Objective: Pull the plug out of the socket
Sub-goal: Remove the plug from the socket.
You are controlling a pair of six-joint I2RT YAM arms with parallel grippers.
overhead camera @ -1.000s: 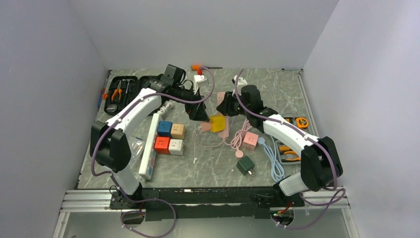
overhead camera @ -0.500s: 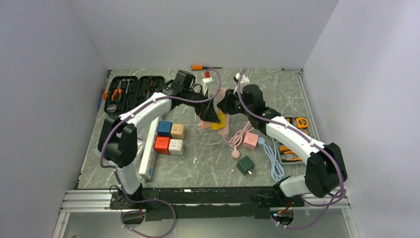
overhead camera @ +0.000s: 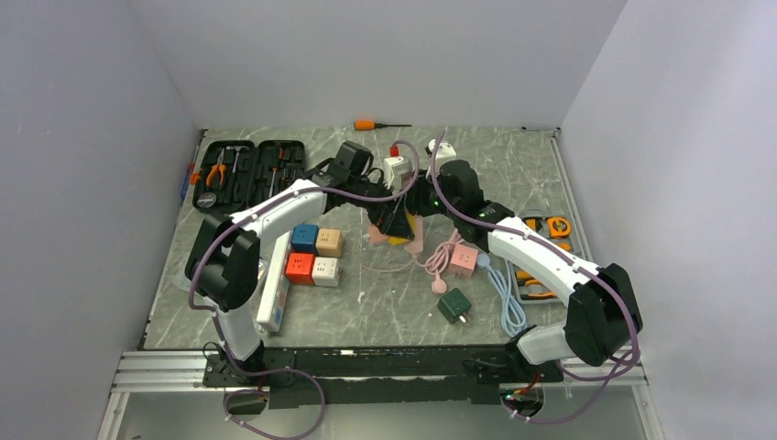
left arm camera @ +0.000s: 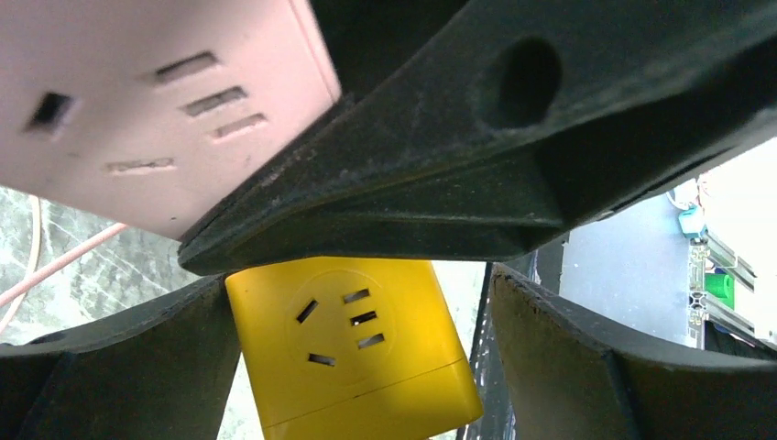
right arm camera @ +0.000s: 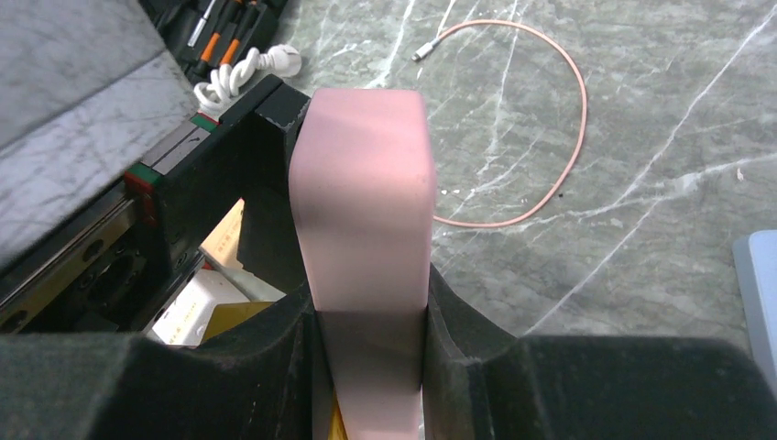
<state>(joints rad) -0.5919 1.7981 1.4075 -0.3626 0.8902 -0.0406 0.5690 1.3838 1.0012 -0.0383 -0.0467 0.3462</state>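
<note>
The yellow cube (overhead camera: 404, 235) (left arm camera: 354, 348) is between my fingers, which reach alongside the cube's sides. My left gripper should close on the cube now.
A yellow cube plug (left arm camera: 357, 357) sits plugged into a pink power strip (left arm camera: 156, 101). In the top view both are mostly hidden under the two grippers at mid table, with a bit of the strip (overhead camera: 414, 242) showing. My right gripper (right arm camera: 371, 321) is shut on the pink strip (right arm camera: 366, 192), squeezing its broad faces; it is also in the top view (overhead camera: 420, 203). My left gripper (left arm camera: 362, 302) is open with a finger on each side of the yellow cube. The left finger touches the cube and a thin gap remains at the right finger. It also shows from above (overhead camera: 389, 220).
Four coloured cube sockets (overhead camera: 311, 255) and a white power strip (overhead camera: 275, 293) lie to the left. A black tool case (overhead camera: 243, 170) is at the back left. A pink cube socket (overhead camera: 465, 259), a green adapter (overhead camera: 454, 305), a blue cable (overhead camera: 506, 298) and a tool tray (overhead camera: 536, 280) lie to the right.
My left arm has swung right and down, bringing its fingers around the yellow cube beside the right gripper. The right gripper has kept its hold on the pink strip, shifting slightly.
</note>
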